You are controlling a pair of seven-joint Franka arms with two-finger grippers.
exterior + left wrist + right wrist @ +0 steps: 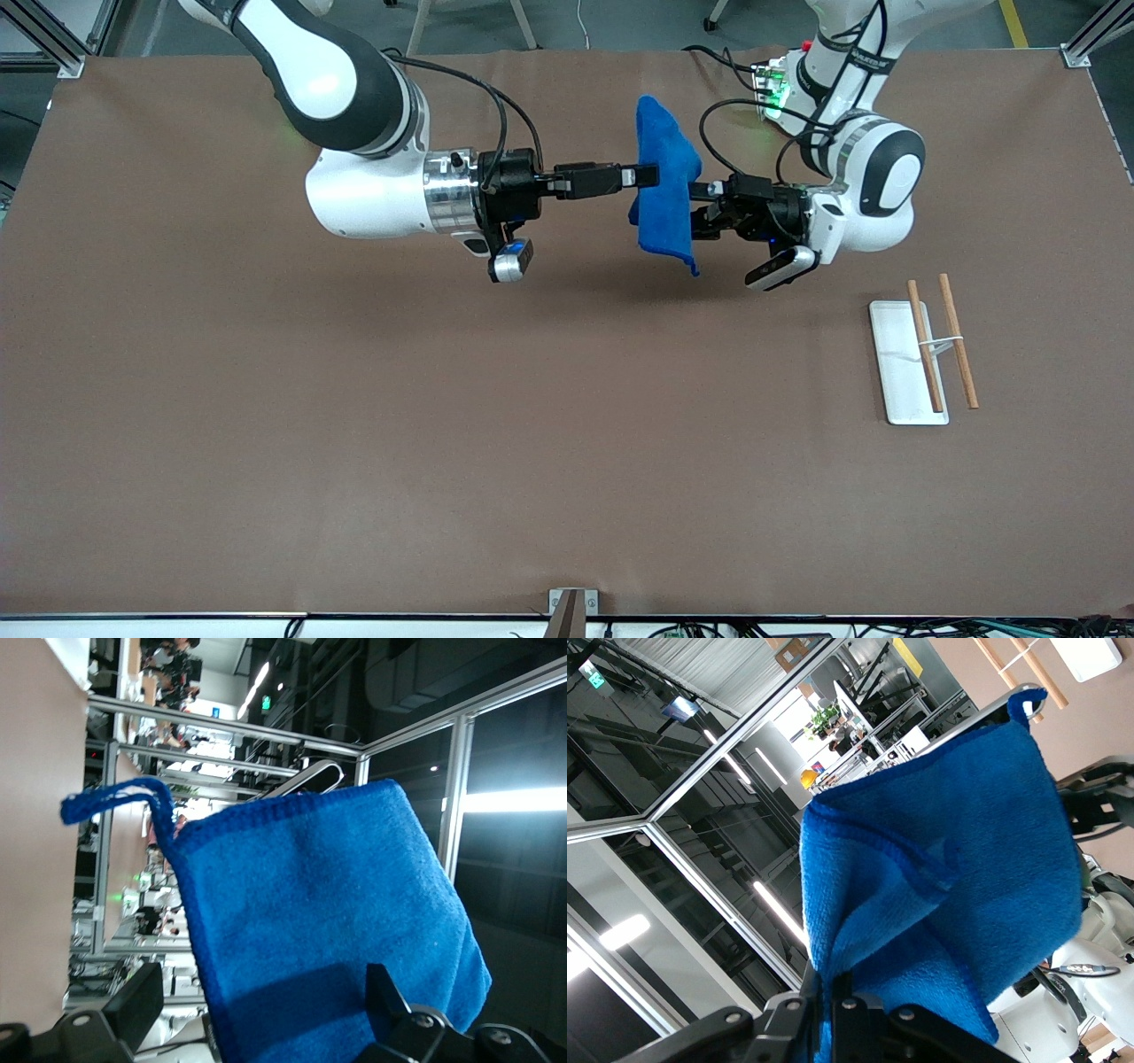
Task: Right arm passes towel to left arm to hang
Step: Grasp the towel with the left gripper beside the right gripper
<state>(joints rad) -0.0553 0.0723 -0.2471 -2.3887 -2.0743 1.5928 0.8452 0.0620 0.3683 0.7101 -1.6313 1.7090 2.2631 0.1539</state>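
Observation:
The towel should next be held in my left gripper near its edge, beside my right gripper, so the blue towel's loose cloth can be brought over the rods.
The bright blue towel hangs in the air over the table's middle, near the arms' bases. My right gripper is shut on its upper part; in the right wrist view the towel is pinched between the closed jaws of the gripper. My left gripper is at the towel's other face, open. In the left wrist view the towel lies between the gripper's wide-apart fingers, which do not press it. The corner loop sticks out free.
A white tray lies toward the left arm's end of the table. Two wooden rods joined by a white wire stand at it, one over the tray and one beside it. The brown table cover spreads under both arms.

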